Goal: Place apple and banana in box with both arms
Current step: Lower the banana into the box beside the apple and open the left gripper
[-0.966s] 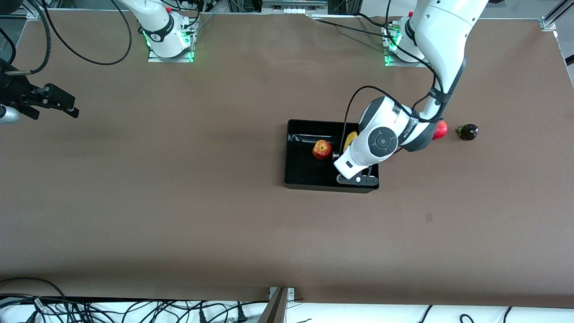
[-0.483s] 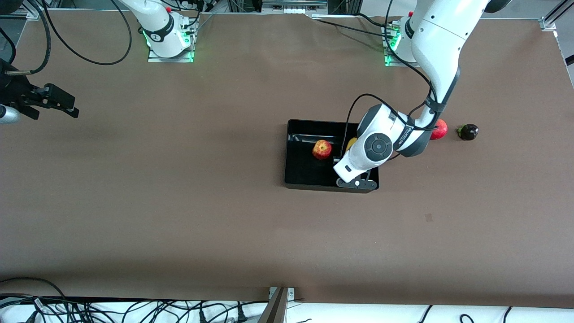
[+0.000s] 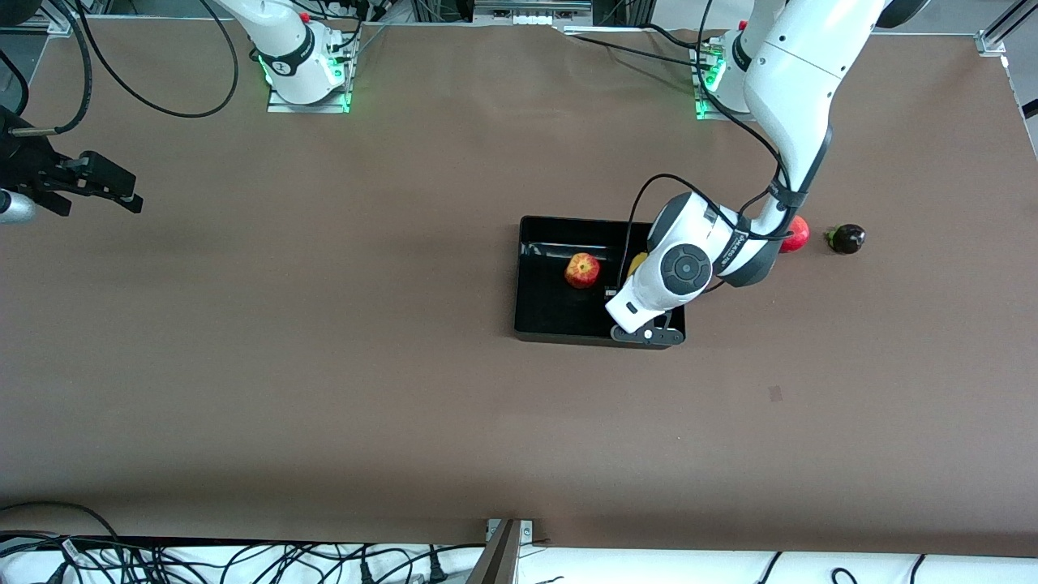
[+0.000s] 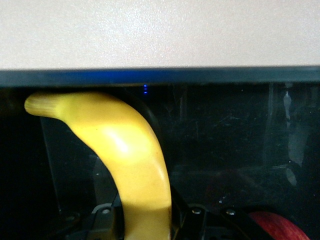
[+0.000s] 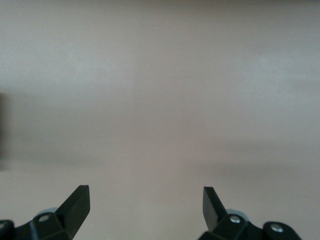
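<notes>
The banana [image 3: 636,261] sits low inside the black box [image 3: 551,316] with its end beside the box's side and would stay there, so it is time for my left gripper to open now.
The black box [image 3: 551,316] lies mid-table toward the left arm's end. The apple [image 3: 582,270] rests inside it and shows as a red edge in the left wrist view [image 4: 280,229]. My left gripper [image 4: 146,225] is low inside the box beside the apple, shut on the yellow banana [image 4: 127,155]. The banana's end reaches the box wall [image 4: 160,76]. In the front view the left wrist hides most of the banana [image 3: 636,261]. My right gripper [image 3: 130,199] waits open and empty over bare table at the right arm's end; its fingers [image 5: 77,202] stand wide apart.
A red round fruit [image 3: 799,234], half hidden by the left arm, and a dark round fruit [image 3: 846,238] lie on the table beside the box, toward the left arm's end. Cables run along the table edge nearest the front camera.
My left hand has sunk a little into the box with the banana, so less of the banana shows in the front view. The right arm has not moved.
</notes>
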